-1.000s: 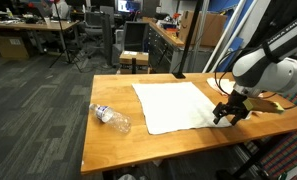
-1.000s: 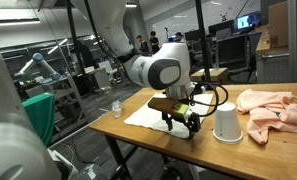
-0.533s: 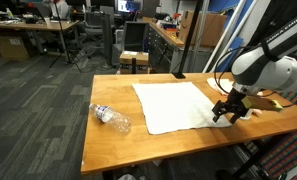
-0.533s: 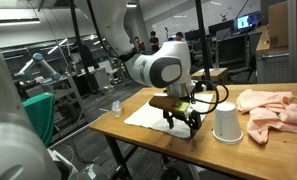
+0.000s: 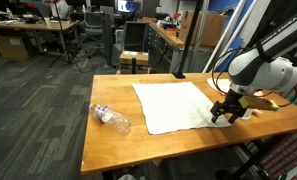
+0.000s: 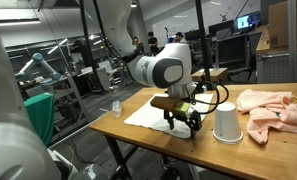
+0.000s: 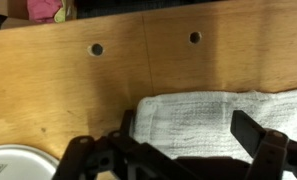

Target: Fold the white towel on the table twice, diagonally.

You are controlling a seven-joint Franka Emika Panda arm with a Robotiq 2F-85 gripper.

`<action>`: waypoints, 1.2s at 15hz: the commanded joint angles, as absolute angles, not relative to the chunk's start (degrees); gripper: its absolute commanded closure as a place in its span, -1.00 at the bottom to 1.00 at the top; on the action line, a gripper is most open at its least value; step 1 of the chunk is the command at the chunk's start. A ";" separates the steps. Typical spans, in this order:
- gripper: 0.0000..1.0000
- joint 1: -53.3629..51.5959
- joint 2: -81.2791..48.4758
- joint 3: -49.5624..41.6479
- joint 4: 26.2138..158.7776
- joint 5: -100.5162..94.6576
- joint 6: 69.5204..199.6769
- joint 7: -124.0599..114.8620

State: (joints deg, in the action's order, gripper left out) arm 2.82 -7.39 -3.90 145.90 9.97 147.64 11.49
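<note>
Both fingers reach down to the tabletop, on either side of the towel's corner, so it is time for my gripper to close on the white towel (image 5: 173, 105).
The white towel (image 5: 173, 105) lies flat and unfolded on the wooden table (image 5: 118, 145). It also shows in an exterior view (image 6: 146, 115). My gripper (image 5: 223, 117) is low over the towel's corner nearest the table edge, and shows in an exterior view (image 6: 185, 126) too. In the wrist view the towel corner (image 7: 213, 115) lies between the two fingers of my gripper (image 7: 188, 130). The jaws stand open and apart, one on each side of the corner. Nothing is gripped.
A clear plastic bottle (image 5: 112, 117) lies on the table beside the towel. An upside-down white cup (image 6: 226, 122) stands close to the gripper, also in the wrist view (image 7: 18, 163). A pink cloth (image 6: 273, 105) lies beyond it. The table has two holes (image 7: 96, 48).
My gripper has edged slightly toward the towel corner. The towel has not moved.
</note>
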 commanded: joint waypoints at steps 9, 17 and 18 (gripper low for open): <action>0.25 3.46 -7.65 -3.26 145.17 8.70 146.47 8.90; 0.89 2.74 -4.90 -4.08 143.63 0.29 138.61 2.04; 0.88 2.59 -4.81 -4.10 142.82 -1.50 136.48 0.80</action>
